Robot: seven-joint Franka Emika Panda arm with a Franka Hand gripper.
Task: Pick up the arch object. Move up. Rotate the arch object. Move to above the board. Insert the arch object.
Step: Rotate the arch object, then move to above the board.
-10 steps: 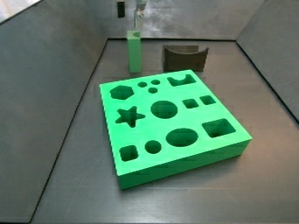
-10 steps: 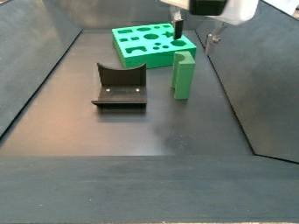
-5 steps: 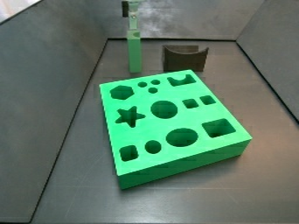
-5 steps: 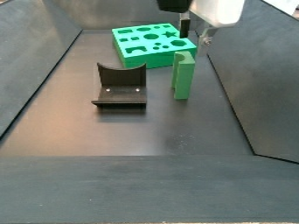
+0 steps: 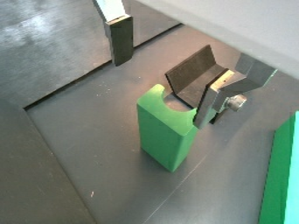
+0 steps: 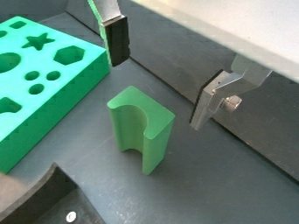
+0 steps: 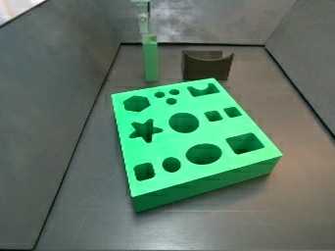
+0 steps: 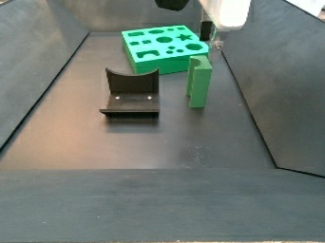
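My gripper is going to grab the arch object by its upper end (image 7: pixel 149 39) beside the notch next, so that it can insert the arch object into the board (image 7: pixel 197 186).
The arch object (image 6: pixel 140 136) is a bright green upright block with a semicircular notch down one side; it stands on the dark floor (image 5: pixel 163 131) (image 7: pixel 151 59) (image 8: pixel 200 84). My gripper (image 6: pixel 163 74) hangs above it, open, with one finger (image 6: pixel 117 39) on each side of the block and well clear of it, holding nothing (image 5: pixel 170 70). In both side views only the gripper's lower part shows at the top edge (image 7: pixel 144 15) (image 8: pixel 212 33). The board (image 7: pixel 197 186) is a thick green slab with shaped holes, lying flat beside the arch object (image 8: pixel 129 52) (image 6: pixel 30 131).
A dark fixture (image 8: pixel 127 95) stands on the floor close to the arch object (image 7: pixel 207 65) (image 5: pixel 193 74). Sloping grey walls (image 7: pixel 78 59) enclose the floor on all sides.
The gripper has turned about its vertical axis above the arch object, so its fingers line up differently in the side views. The arch object, board and fixture have not moved.
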